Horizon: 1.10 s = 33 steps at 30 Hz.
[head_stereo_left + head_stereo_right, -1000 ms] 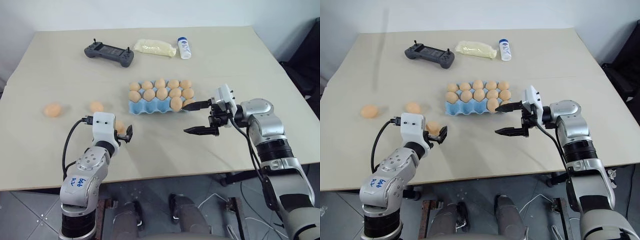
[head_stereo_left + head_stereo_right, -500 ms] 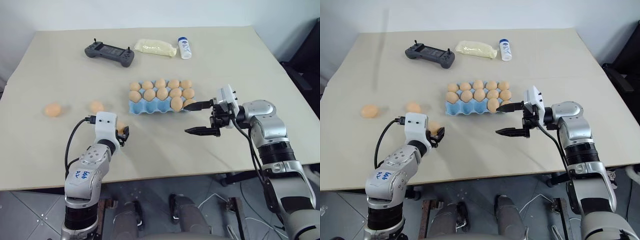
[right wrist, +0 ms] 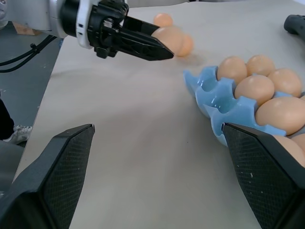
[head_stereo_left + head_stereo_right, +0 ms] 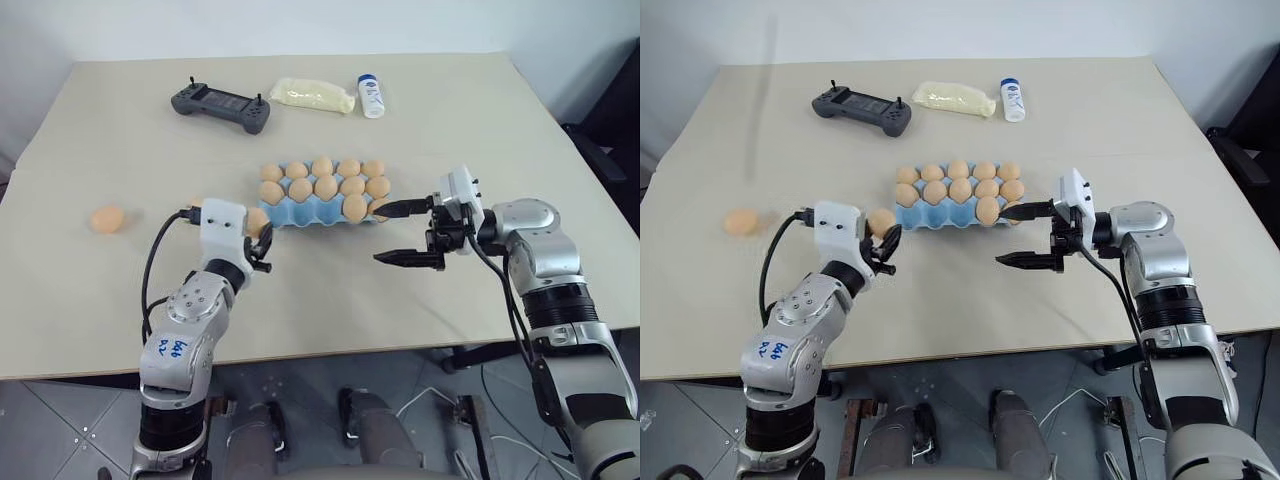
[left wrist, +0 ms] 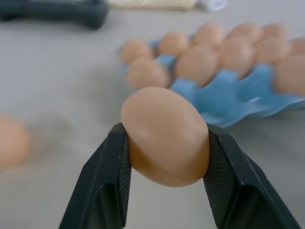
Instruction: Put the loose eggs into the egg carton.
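Observation:
My left gripper should first move the held egg toward the carton's front cups, because the egg hangs short of them in the left wrist view and would miss if released now.
My left gripper point(image 4: 260, 232) is shut on one of the loose eggs point(image 5: 164, 138), a tan oval held just above the table by the left end of the egg carton point(image 4: 300, 215). The carton is light blue and holds several eggs; its front-left cups are bare. Another loose egg point(image 4: 106, 219) lies far left on the table, and one more point(image 3: 187, 45) rests behind the held one. My right gripper point(image 4: 382, 234) hangs open at the carton's right end, pointing left, nothing between its fingers.
At the back of the table lie a black game controller point(image 4: 220, 105), a pale yellow bag point(image 4: 312, 95) and a small white bottle point(image 4: 370, 96). The table's front edge runs just below both arms.
My left gripper closed on an egg, lifted it off the table and carried it right toward the carton. The right gripper stayed where it was, still open.

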Tool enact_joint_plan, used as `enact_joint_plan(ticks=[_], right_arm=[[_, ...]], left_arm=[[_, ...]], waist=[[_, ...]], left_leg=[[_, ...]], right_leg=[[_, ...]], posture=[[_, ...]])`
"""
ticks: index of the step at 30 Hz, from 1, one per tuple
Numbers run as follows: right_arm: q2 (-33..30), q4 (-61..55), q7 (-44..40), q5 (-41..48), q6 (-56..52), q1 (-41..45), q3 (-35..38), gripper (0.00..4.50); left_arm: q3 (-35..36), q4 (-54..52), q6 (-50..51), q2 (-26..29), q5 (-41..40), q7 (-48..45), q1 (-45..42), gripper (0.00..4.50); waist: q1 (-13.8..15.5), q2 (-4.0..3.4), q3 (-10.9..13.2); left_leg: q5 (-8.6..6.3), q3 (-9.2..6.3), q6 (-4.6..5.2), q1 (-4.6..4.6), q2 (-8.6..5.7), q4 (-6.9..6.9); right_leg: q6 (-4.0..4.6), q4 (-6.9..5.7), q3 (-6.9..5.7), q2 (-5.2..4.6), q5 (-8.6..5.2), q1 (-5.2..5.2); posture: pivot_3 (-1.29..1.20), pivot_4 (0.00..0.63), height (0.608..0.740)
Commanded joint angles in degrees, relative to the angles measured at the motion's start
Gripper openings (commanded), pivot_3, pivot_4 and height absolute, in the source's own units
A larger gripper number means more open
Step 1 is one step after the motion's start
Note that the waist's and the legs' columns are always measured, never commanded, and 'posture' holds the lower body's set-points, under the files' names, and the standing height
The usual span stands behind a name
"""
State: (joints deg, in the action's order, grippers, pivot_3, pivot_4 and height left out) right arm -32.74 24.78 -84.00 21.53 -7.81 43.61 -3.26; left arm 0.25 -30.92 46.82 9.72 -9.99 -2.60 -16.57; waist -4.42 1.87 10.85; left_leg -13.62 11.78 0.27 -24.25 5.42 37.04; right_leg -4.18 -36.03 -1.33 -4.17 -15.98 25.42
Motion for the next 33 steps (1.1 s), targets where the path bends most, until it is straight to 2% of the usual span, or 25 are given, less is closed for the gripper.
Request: enact_joint_plan(ticks=[1, 5, 16, 23, 31, 33], right_arm=[[-1.54, -2.18, 0.52, 1.25, 0.38, -0.63, 2.8, 4.5], [-2.11, -1.6, 0.19, 1.74, 1.29, -1.29, 4.4, 4.5], [-3.42, -4.44, 3.06, 1.91, 0.71, -4.84, 6.66, 4.5], [-4.39, -8.55, 4.94, 2.55, -0.95, -8.09, 7.84, 4.5], [-4.47, -9.83, 5.88, 2.7, -2.08, -8.48, 7.57, 4.5], [-4.42, -9.58, 5.87, 2.56, -2.16, -8.14, 7.42, 4.5]], left_arm=[[-2.51, 0.66, -4.45, 1.15, -0.58, -4.33, -2.7, 1.71], [-4.3, 6.36, -10.52, -0.56, 1.11, -4.87, -5.56, 1.71], [-8.37, 35.14, -28.6, -5.59, 5.54, -8.33, -18.11, 1.71], [-7.6, 41.28, -32.31, -6.4, 5.63, -9.77, -20.49, 1.71], [-7.27, 45.2, -35.04, -6.94, 5.55, -12.21, -21.55, 4.29], [-7.11, 45.24, -35.25, -7.05, 5.73, -12.13, -21.47, 4.45]], waist=[[0.02, 0.0, 0.0], [0.02, 0.0, 0.0], [0.54, 0.0, 0.0], [1.26, 0.0, 0.0], [1.37, 0.0, 0.0], [1.37, 0.0, 0.0]], left_leg=[[0.0, 0.0, 0.0, 0.0, -0.06, 0.0], [0.01, 0.0, 0.02, 0.01, -0.11, 0.02], [0.07, -0.07, 0.19, -0.02, -0.44, 0.04], [-0.01, -0.11, 0.32, -0.04, -0.44, 0.03], [0.0, -0.11, 0.41, -0.06, -0.55, 0.06], [0.0, -0.11, 0.42, -0.06, -0.55, 0.06]], right_leg=[[0.0, 0.0, 0.0, 0.01, 0.0, 0.0], [-0.03, 0.0, 0.02, -0.01, 0.01, -0.01], [-0.2, 0.07, 0.05, -0.25, 0.11, -0.02], [-0.22, 0.07, 0.02, -0.25, 0.12, -0.01], [-0.26, 0.07, 0.03, -0.29, 0.14, -0.02], [-0.27, 0.07, 0.03, -0.3, 0.14, -0.02]], posture=[[0.0, 0.15, 0.74], [0.0, 0.15, 0.74], [0.0, 0.15, 0.74], [0.0, 0.15, 0.74], [0.0, 0.15, 0.74], [0.0, 0.15, 0.74]])
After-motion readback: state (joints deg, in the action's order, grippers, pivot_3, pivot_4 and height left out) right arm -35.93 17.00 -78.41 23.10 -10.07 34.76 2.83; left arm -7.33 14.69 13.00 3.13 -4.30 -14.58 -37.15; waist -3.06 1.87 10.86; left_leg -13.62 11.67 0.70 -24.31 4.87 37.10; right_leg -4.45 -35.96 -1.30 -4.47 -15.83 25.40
